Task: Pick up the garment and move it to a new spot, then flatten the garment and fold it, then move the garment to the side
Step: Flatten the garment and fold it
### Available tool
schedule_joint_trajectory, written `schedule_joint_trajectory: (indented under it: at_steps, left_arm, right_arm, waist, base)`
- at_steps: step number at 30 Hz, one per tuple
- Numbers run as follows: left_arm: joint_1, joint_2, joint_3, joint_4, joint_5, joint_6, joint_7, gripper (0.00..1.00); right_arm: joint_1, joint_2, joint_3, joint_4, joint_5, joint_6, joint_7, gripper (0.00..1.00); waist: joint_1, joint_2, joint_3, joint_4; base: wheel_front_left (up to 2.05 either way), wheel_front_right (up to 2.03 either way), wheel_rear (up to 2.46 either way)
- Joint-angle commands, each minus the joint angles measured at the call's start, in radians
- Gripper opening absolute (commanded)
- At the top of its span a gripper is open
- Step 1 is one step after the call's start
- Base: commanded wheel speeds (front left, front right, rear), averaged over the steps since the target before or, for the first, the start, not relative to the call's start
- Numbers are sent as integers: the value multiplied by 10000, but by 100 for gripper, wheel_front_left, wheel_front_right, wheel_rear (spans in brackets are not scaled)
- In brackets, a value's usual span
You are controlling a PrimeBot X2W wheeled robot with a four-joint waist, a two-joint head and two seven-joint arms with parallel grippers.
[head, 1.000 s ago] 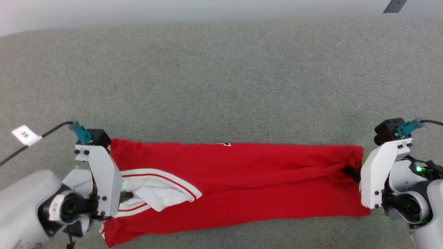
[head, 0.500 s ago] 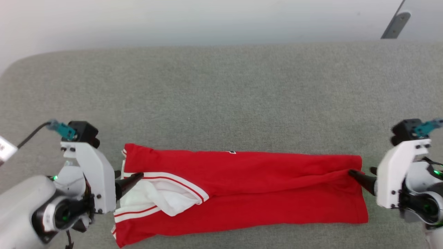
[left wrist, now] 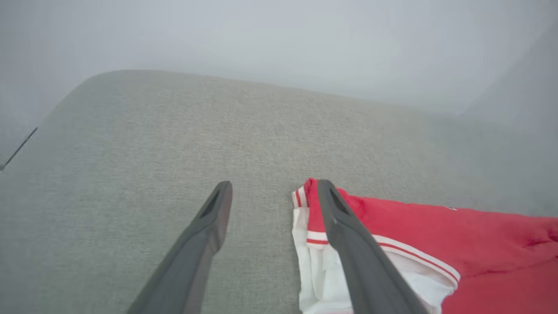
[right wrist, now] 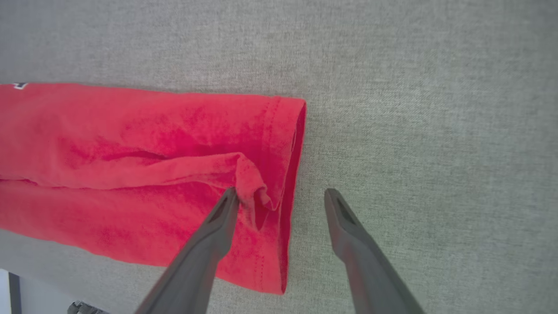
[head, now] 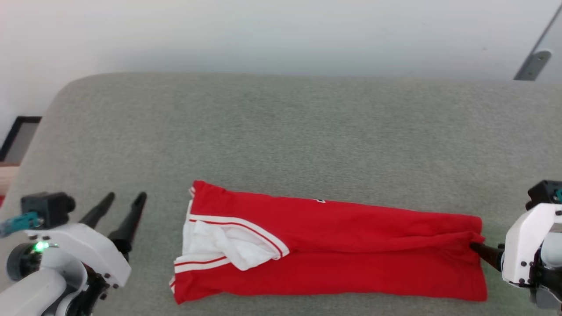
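My right gripper grabs the jersey by the raised pucker near its hem (head: 475, 239) next, as the cloth (head: 421, 271) around the pucker lies flat.
The garment (head: 351, 259), a red jersey with white-and-red striped trim and white lining, lies as a long folded band on the grey padded surface (head: 281, 140). Its armhole end with the lining faces left. My left gripper (head: 125, 199) stands open at the lower left, a short way from that end. In the left wrist view the left gripper (left wrist: 274, 185) has one finger over the striped corner of the garment (left wrist: 436, 235). My right gripper (right wrist: 282, 192) is open at the hem of the garment (right wrist: 130, 152), one finger (head: 485, 256) against a raised pucker.
The grey surface ends in a rounded far-left corner (head: 74, 87) with a white wall behind. A dark frame (head: 17, 131) shows past the left edge. At the upper right is a grey metal bracket (head: 533, 63). Bare grey surface stretches beyond the garment.
Both grippers have opened and let go of the garment. The left one has drawn back left, clear of the armhole end. The head camera has tilted up, showing more wall.
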Motion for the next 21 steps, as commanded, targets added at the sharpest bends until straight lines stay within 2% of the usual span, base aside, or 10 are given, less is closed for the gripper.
schedule_joint_trajectory:
  at_steps: [1, 2, 6, 12, 20, 21]
  left_arm:
    - [311, -141, 347, 162, 150, 66, -147, 100]
    - [446, -215, 579, 214, 458, 83, -196, 100]
    - [1468, -1039, 2705, 299, 1882, -11, -204, 100]
    - [3495, -2618, 5584, 306, 3800, -683, -194, 100]
    - [4952, -4302, 7812, 446, 5481, -1702, -196, 100]
    - [5039, -4476, 7996, 472, 5560, -1826, -196, 100]
  right_arm:
    - [80, 26, -101, 167, -99, -17, 32, 100]
    - [84, 33, -159, 273, -110, -17, 20, 100]
    - [93, 52, -450, 825, -201, -17, -72, 100]
    - [25, 76, -767, 1735, -453, -17, -217, 100]
    - [-221, 334, -772, 3199, -451, -14, -567, 100]
    - [-238, 389, -766, 3386, -400, -10, -584, 80]
  waist:
    - [0, -1, -90, 312]
    - [0, -1, -84, 400]
    - [0, -1, -119, 821]
    - [0, -1, -210, 1340]
    - [0, -1, -290, 1747]
    - [0, -1, -297, 1769]
  base:
    - [0, 0, 0]
    - [0, 0, 0]
    - [0, 0, 0]
    - [0, 0, 0]
    - [0, 0, 0]
    - [0, 0, 0]
